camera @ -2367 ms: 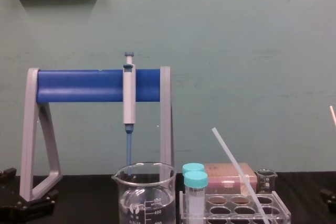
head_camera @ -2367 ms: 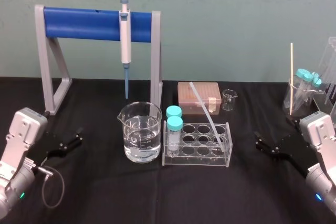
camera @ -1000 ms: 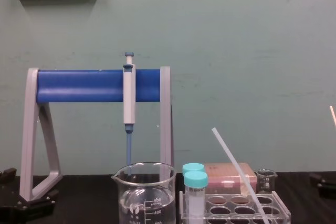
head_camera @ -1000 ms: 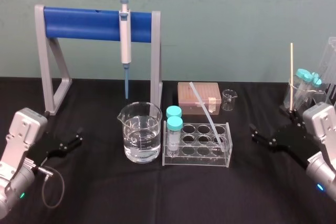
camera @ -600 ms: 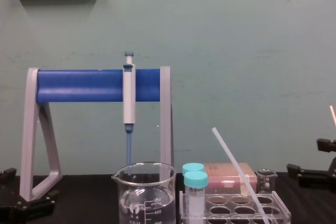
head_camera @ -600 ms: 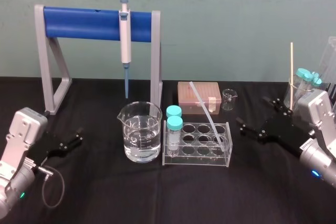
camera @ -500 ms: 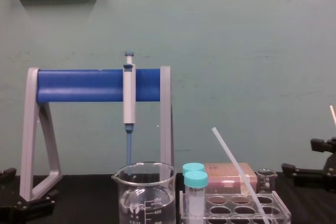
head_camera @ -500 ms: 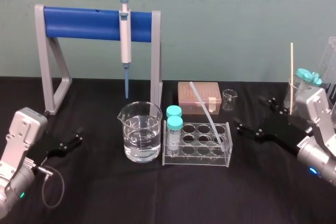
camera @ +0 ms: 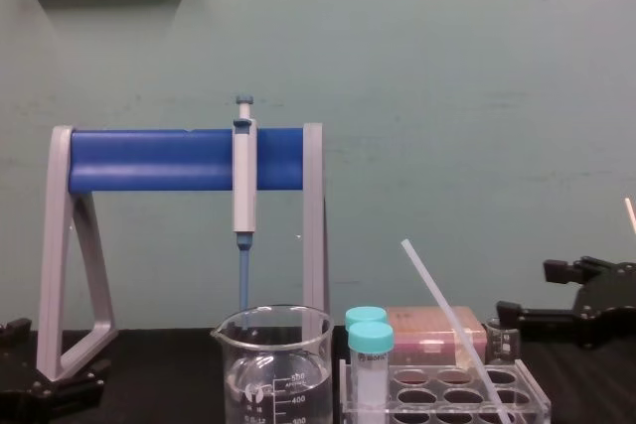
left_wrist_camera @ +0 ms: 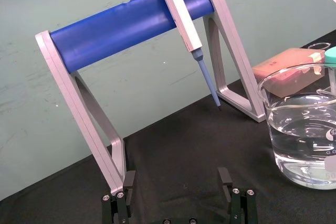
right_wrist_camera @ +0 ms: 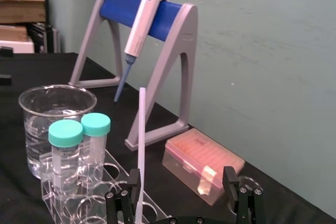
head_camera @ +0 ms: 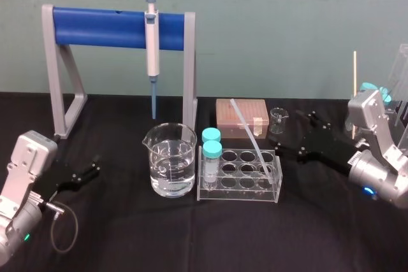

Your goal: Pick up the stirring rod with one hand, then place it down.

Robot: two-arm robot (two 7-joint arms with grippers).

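The stirring rod has its lower end down in the clear tube rack [camera: 462, 397], so my right gripper next needs to grab its exposed upper part [camera: 429, 283] to pick it up.
The stirring rod [head_camera: 247, 133] is a thin translucent-white rod leaning in the clear tube rack [head_camera: 238, 192], its top tilted back and left. It also rises from the rack in the chest view [camera: 447, 320] and the right wrist view [right_wrist_camera: 140, 145]. My right gripper [head_camera: 293, 133] hovers open just right of the rack, its fingers pointing at the rod and apart from it; it appears too in the chest view [camera: 525, 292] and the right wrist view [right_wrist_camera: 181, 179]. My left gripper [head_camera: 94, 167] rests open near the table's left side, nothing between its fingers [left_wrist_camera: 224, 178].
A beaker of water [head_camera: 169, 169] stands left of the rack, which holds two teal-capped tubes [head_camera: 211, 155]. Behind are a grey-and-blue pipette [head_camera: 152, 52] on a blue stand [head_camera: 105, 28], a pink tip box [head_camera: 241, 118] and a small beaker [head_camera: 277, 121]. Glassware with a pale-orange stick [head_camera: 354, 93] crowds the far right.
My right gripper has swung left and slightly up from the table's right side to just beside the rack, staying open. The left arm and the rod have not moved.
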